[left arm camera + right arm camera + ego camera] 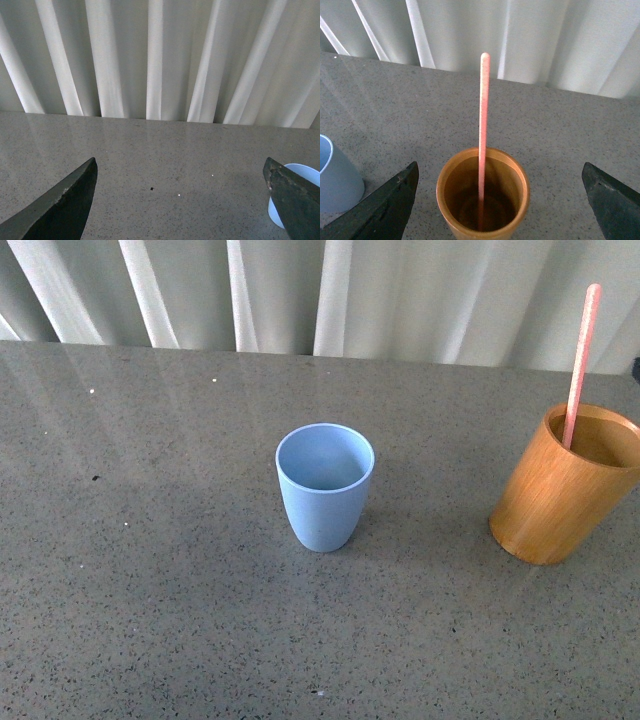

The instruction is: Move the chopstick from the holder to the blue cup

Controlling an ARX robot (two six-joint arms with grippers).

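Observation:
The chopstick should next be grabbed by its exposed upper length [483, 100] with my right gripper, so that it can move from the holder [482, 195] into the blue cup.
The blue cup [324, 486] stands upright and empty in the middle of the grey table. At the right edge stands the orange-brown holder [563, 486] with one pale pink-red chopstick [580, 364] leaning in it, well above its rim. Neither arm shows in the front view. My right gripper [500, 172] is open, its dark fingers wide on either side of the holder [482, 195], with the chopstick [483, 110] rising between them. My left gripper [180, 167] is open over bare table, with the blue cup [300, 175] partly hidden behind one finger.
A white pleated curtain [330, 290] hangs along the table's far edge. The speckled grey tabletop [150, 570] spreads to the left of the blue cup and in front of both cups. The blue cup's side [335, 180] shows beside the holder.

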